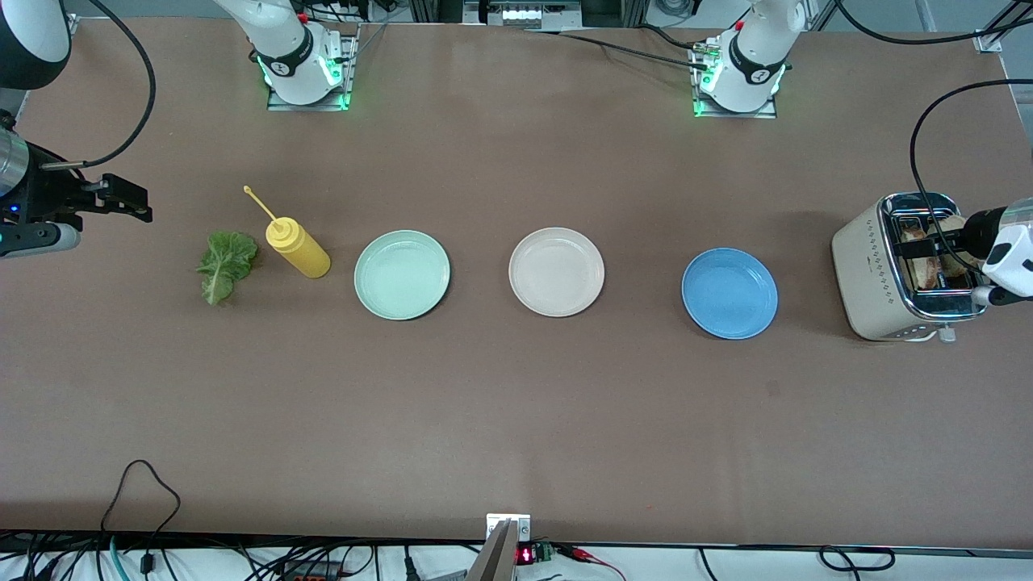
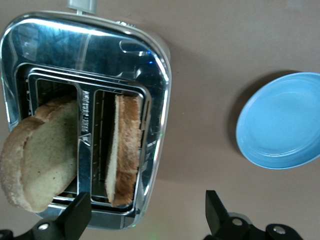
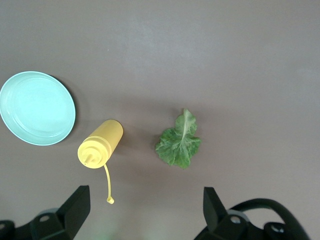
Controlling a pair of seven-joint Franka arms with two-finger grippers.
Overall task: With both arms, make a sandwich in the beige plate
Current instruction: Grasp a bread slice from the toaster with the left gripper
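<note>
My left gripper grabs the upright bread slice by its crust edge next, to lay bread on the beige plate for the sandwich.
The beige plate lies empty mid-table, between the mint-green and blue plates. Two bread slices stand in the toaster: one leans out of its slot, the other sits upright in its slot. The lettuce leaf lies on the table at the right arm's end; it also shows in the right wrist view. My left gripper is open and empty over the toaster. My right gripper is open and empty, over the table beside the lettuce.
A yellow squeeze bottle lies between the lettuce and the mint-green plate. The blue plate lies between the beige plate and the toaster. Cables hang at the table's near edge.
</note>
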